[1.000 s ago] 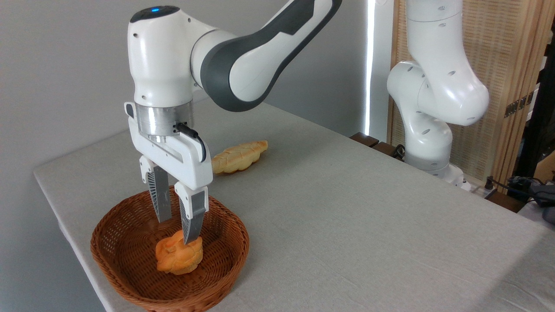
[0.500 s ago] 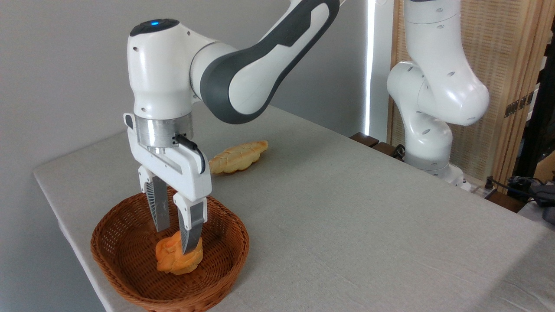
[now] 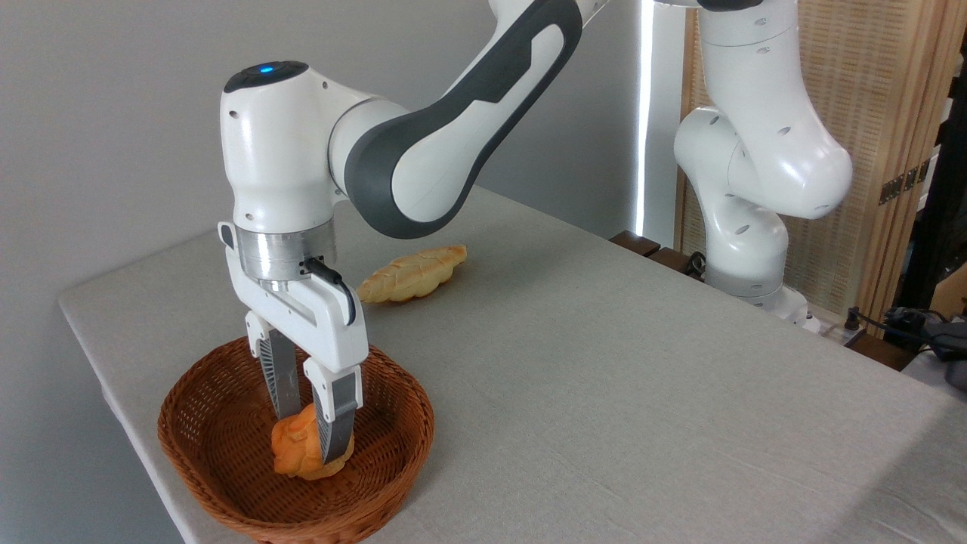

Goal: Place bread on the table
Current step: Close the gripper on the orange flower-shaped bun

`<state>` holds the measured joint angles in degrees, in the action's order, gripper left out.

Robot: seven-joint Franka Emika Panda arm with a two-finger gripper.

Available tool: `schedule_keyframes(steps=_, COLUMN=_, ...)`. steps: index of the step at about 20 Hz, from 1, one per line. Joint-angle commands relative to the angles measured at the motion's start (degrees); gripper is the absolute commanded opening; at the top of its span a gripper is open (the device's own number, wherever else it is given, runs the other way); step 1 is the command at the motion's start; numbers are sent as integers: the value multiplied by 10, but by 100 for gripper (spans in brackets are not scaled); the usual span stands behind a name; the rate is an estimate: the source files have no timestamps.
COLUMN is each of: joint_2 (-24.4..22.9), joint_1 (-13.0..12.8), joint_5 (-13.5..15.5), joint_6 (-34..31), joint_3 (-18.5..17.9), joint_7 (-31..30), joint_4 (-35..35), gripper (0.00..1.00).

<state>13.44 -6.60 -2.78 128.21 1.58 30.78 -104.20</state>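
My gripper is going to pick up the orange-golden knotted bun by its rounded sides next, to put the bread on the tabletop.
The bread (image 3: pixel 293 447), a small orange-golden knotted bun, lies in the bottom of a brown wicker basket (image 3: pixel 189 446) near the front left corner of the grey-clothed table (image 3: pixel 604 378). My gripper (image 3: pixel 310 437) points straight down into the basket, open, with one finger on each side of the bun. The near finger covers part of the bun's right side. I cannot tell whether the fingers touch it.
A long pale-yellow scored loaf (image 3: pixel 414 273) lies on the cloth behind the basket. The robot's white base (image 3: pixel 744 249) stands at the table's far right edge. The table's left edge runs close to the basket.
The gripper has come down into the basket, from fingertips just above the bun to fingers straddling it. The bun has not moved.
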Motion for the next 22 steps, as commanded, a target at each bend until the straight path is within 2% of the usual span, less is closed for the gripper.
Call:
schedule_keyframes(steps=1, joint_2=7, joint_1=-2, joint_5=-14, joint_6=12, joint_3=-4, joint_7=6, joint_4=2, gripper=100)
schedule_keyframes(steps=5, joint_2=11, joint_1=-2, joint_5=-14, joint_6=12, joint_3=-4, joint_7=7, joint_4=1, gripper=99)
schedule_keyframes(steps=8, joint_2=11, joint_1=-2, joint_5=-14, joint_6=12, joint_3=-4, joint_7=7, joint_4=2, gripper=67)
schedule_keyframes(steps=11, joint_2=10, joint_1=-3, joint_5=-14, joint_6=12, joint_3=-4, joint_7=7, joint_4=1, gripper=54)
schedule_keyframes(steps=22, joint_2=10, joint_1=-3, joint_5=-14, joint_6=12, joint_3=-4, joint_7=6, joint_4=2, gripper=55)
